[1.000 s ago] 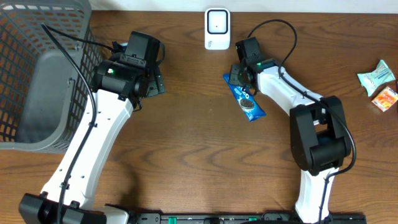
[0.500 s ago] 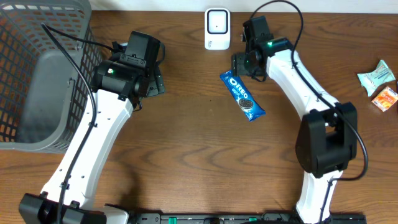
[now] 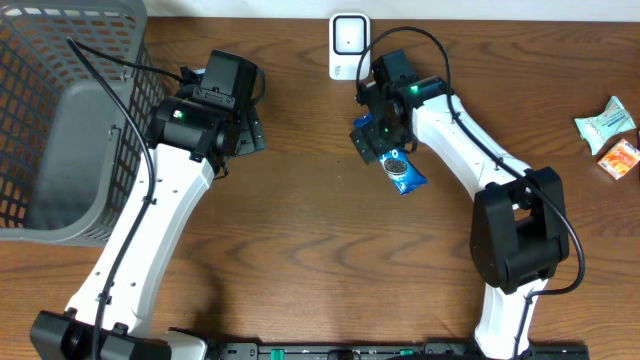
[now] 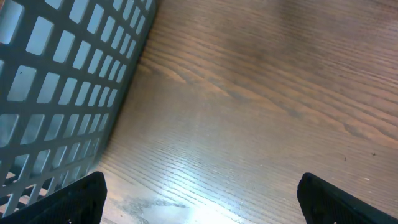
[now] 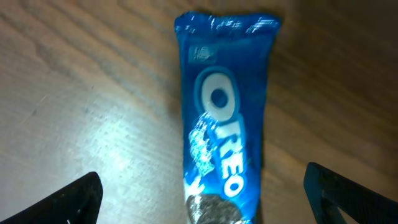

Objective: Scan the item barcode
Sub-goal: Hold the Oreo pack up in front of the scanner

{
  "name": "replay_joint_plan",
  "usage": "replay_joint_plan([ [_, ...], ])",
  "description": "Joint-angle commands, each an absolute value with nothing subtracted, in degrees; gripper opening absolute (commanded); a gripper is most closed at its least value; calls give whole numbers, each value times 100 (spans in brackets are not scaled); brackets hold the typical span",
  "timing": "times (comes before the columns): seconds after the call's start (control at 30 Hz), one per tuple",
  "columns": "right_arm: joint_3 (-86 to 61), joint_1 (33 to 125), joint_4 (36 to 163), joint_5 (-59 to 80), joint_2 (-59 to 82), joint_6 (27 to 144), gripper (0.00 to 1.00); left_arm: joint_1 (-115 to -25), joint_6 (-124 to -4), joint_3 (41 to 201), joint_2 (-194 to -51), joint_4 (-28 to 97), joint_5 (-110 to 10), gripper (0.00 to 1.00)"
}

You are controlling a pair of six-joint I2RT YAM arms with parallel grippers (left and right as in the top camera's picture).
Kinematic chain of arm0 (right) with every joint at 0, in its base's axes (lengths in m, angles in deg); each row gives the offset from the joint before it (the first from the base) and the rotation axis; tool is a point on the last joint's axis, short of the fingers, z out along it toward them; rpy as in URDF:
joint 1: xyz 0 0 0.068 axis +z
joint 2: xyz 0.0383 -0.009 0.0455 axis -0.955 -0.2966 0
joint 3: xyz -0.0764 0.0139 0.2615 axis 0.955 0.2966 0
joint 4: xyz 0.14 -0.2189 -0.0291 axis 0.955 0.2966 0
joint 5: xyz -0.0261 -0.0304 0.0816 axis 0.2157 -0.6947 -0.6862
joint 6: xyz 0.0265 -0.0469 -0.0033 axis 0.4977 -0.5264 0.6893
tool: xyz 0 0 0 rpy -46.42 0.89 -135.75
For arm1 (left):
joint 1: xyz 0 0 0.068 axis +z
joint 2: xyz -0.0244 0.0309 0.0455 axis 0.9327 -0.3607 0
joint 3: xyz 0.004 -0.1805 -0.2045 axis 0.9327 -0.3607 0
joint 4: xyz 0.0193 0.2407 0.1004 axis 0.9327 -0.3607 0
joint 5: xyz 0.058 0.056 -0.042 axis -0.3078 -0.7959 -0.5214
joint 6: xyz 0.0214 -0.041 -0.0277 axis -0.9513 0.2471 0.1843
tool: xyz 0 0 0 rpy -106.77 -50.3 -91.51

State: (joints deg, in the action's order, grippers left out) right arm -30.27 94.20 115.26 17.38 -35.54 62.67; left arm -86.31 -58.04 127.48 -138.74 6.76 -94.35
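I will next grab the Oreo packet across its long sides at the lettering (image 5: 224, 140) with my right gripper, with the label toward my right gripper. That leaves the packet's bottom free for scanning.
A blue Oreo packet (image 3: 402, 172) lies flat on the wooden table, label up, just below the white scanner (image 3: 348, 45) at the back edge. My right gripper (image 3: 378, 136) hovers over the packet's upper end and hides it from overhead. In the right wrist view the packet (image 5: 224, 118) lies lengthways between the fingers of the right gripper (image 5: 214, 199), which is open and apart from it on both sides. My left gripper (image 3: 245, 130) is open over bare wood; the left wrist view shows nothing between the left gripper's (image 4: 211, 202) fingers.
A grey mesh basket (image 3: 60, 120) fills the left side, and its wall (image 4: 56, 74) stands close to the left gripper. Two small snack packs, one pale green (image 3: 605, 120) and one orange (image 3: 620, 158), lie at the far right edge.
My right gripper is open over the Oreo packet, which stays on the table. The right arm rose toward the scanner, then came back over the packet. The left arm is unmoved.
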Motion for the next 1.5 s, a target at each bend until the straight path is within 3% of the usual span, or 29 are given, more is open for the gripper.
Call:
replay_joint_plan([
  [0.0,-2776,9374,11281,1867,-3517,6121,98,-8618,-5754,12757,-13885,661,-9472,98],
  [0.23,-2109,9427,10488,1856,-3517,6121,71,-8618,-5754,12757,-13885,659,-9472,98],
  [0.47,-1613,9448,9937,2140,-3517,6121,68,-8618,-5754,12757,-13885,661,-9474,98],
  [0.53,-1479,9448,9788,2190,-3517,6119,60,-8618,-5754,12757,-13885,659,-9472,98],
  [0.67,-1250,9448,9524,2210,-3517,6123,23,-8618,-5754,12757,-13885,661,-9472,98],
  [0.77,-1191,9448,9413,2107,-3517,6163,3,-8618,-5754,12757,-13885,661,-9472,98],
  [1.17,-2220,9448,9284,2096,-3373,7843,1,-8618,-5754,12757,-13885,661,-9472,98],
  [1.47,-3180,9448,9214,1799,-3183,7843,1,-8618,-5754,12757,-13885,661,-9472,98],
])
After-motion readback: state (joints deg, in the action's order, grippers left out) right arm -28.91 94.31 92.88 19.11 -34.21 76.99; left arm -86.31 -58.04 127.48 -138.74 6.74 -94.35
